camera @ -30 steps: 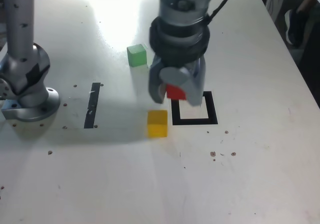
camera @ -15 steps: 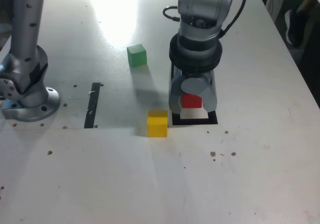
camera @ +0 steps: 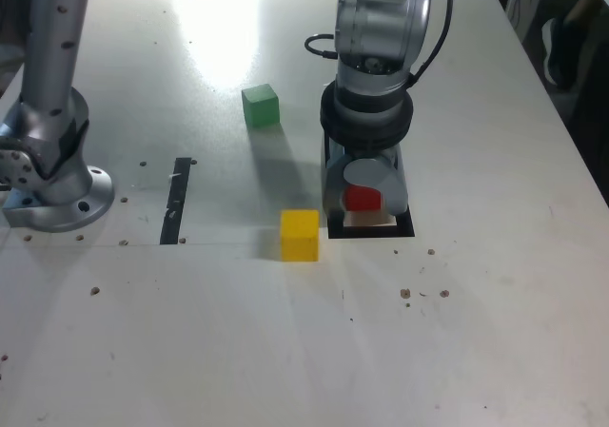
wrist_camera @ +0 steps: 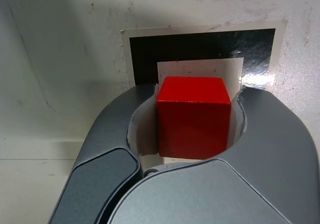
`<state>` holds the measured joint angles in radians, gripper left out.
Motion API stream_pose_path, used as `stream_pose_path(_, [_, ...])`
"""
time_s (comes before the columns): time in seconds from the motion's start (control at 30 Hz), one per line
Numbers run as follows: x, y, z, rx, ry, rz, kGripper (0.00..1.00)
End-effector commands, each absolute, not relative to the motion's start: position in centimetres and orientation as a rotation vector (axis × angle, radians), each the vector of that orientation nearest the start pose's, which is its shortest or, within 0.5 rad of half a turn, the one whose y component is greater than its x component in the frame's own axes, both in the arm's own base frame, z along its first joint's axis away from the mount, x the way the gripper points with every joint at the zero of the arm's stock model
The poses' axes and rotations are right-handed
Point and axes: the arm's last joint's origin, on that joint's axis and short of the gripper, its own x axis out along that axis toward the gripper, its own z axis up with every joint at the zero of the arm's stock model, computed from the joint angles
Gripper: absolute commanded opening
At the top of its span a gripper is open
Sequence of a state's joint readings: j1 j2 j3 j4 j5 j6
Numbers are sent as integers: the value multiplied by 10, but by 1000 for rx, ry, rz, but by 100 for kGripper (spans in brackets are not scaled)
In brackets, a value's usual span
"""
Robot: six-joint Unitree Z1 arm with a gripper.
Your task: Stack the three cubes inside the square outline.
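The robot's gripper should release the red cube, because the bottom of the cube is on the white middle of the square outline and the cube would stand there.
The red cube sits between the jaws of my gripper, which is shut on it and points straight down. It hangs low over the white middle of the square outline, touching or just above the table; I cannot tell which. In the wrist view the red cube fills the gripper, with the square outline beneath and beyond it. The yellow cube lies just outside the outline on the exterior view's left. Farther back, on the left, stands the green cube.
A short narrow black strip lies on the white table toward the exterior view's left. The arm's grey base stands at the left edge. Small specks and screw holes dot the table near the front. The table's right edge runs close by.
The gripper carried the red cube toward the exterior view's right, from beside the outline to above its middle, then sank lower. The yellow and green cubes have not moved.
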<state>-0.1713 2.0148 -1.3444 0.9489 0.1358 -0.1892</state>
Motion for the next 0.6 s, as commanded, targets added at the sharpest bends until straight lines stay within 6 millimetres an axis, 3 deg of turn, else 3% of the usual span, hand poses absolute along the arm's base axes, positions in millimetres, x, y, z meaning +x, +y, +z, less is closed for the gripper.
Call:
stream_pose_path(0.0, [348,-53,209,103,1593,124,32])
stream_pose_path(0.17, [347,-53,209,102,1603,122,43])
stream_pose_path(0.37, [346,-53,210,99,1608,117,80])
stream_pose_path(0.57, [346,-55,213,106,1599,109,92])
